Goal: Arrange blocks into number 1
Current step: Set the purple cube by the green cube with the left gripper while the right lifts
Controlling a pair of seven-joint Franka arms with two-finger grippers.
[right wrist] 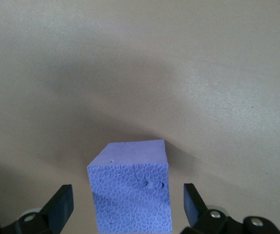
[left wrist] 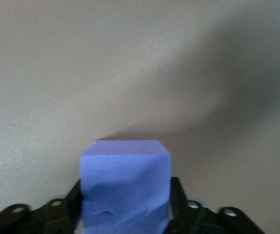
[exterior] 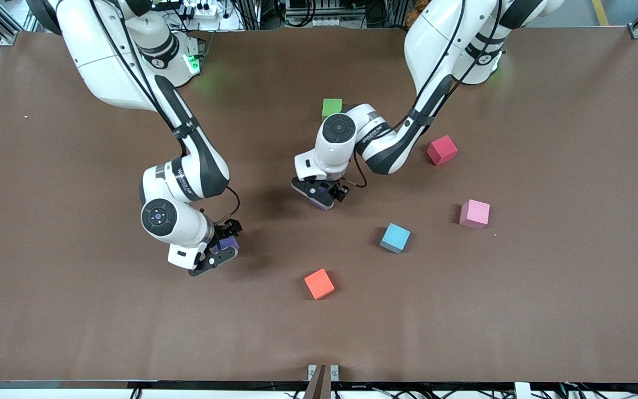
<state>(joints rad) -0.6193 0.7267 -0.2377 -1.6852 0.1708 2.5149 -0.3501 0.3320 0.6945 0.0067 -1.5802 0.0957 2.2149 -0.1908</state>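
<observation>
My right gripper is to grip the second purple block next, by the sides on either side of its textured side [right wrist: 131, 199], to build the number 1.
My left gripper [exterior: 322, 195] is shut on a purple block [exterior: 323, 199] low at the table's middle; its fingers [left wrist: 177, 197] press both sides of that block [left wrist: 125, 180]. My right gripper [exterior: 220, 254] is open around a second purple block [exterior: 229, 243], which rests on the table toward the right arm's end. Its fingers [right wrist: 61, 204] stand clear of that block [right wrist: 130, 192] on both sides. Loose on the table lie a green block [exterior: 332, 107], a red block [exterior: 442, 150], a pink block [exterior: 474, 214], a light blue block [exterior: 395, 238] and an orange block [exterior: 319, 284].
The brown table [exterior: 546, 310] carries nothing besides the blocks. The green block lies close to the left arm's wrist, farther from the front camera than the left gripper. A small bracket [exterior: 322, 376] sits at the table's front edge.
</observation>
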